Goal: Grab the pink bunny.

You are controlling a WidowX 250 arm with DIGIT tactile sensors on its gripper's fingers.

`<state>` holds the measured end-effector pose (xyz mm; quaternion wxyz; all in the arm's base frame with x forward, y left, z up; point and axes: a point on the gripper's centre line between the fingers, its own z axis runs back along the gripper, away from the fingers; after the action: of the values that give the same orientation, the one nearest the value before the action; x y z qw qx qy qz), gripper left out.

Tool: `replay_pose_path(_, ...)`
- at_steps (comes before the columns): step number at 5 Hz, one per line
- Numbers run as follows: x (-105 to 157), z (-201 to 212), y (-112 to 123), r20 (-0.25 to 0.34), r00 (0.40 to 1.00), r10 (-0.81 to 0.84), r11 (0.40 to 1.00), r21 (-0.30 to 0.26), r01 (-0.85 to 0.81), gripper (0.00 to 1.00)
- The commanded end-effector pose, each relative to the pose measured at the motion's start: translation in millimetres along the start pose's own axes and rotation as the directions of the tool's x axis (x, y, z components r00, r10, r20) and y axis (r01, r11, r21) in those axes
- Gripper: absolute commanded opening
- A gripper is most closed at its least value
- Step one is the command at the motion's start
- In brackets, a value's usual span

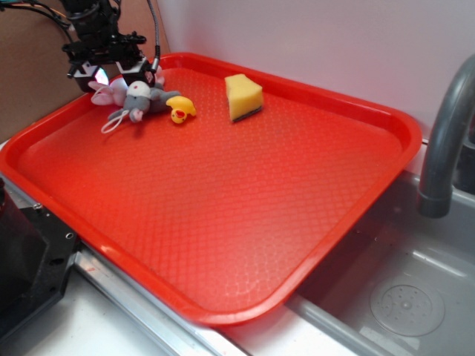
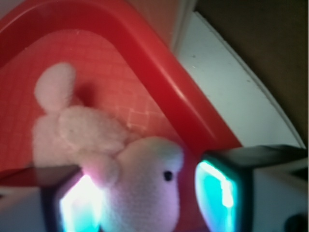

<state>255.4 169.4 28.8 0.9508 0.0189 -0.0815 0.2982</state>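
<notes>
I should pick the pink bunny out of the red tray next, and my gripper should grip it by its head (image 2: 142, 193) for that.
The pink bunny (image 1: 105, 92) lies in the far left corner of the red tray (image 1: 401, 141), pressed against the grey plush mouse (image 1: 138, 101). My gripper (image 1: 111, 76) is down over the bunny, open. In the wrist view the bunny's head (image 2: 145, 188) with one black eye sits between the two glowing pads. The left pad (image 2: 77, 205) touches the head, and a strip of red tray shows between it and the right pad (image 2: 218, 189). Its body and legs (image 2: 72, 125) stretch away toward the tray rim (image 2: 164, 72).
A small yellow rubber duck (image 1: 180, 110) lies just right of the mouse. A yellow sponge (image 1: 243, 96) stands farther right on the tray. A grey faucet (image 1: 445, 141) and a sink basin (image 1: 401, 297) are at the right. A brown wall is close behind the gripper.
</notes>
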Motion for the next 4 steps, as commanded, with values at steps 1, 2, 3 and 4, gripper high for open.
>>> replay_pose_path(1,-24.3,12.5,1.6,-0.103,0.994,0.025,0.995,-0.089,-0.034,0.00)
replay_pose_path(2,-47.7,44.3,-6.7,-0.090,0.996,-0.022,0.995,-0.097,0.014,0.00)
replay_pose_path(3,-74.8,86.2,-7.8,-0.025,0.996,-0.088,0.989,-0.119,0.085,0.00)
replay_pose_path(4,-93.4,118.8,-15.7,0.014,0.991,-0.135,0.984,-0.115,0.136,0.00)
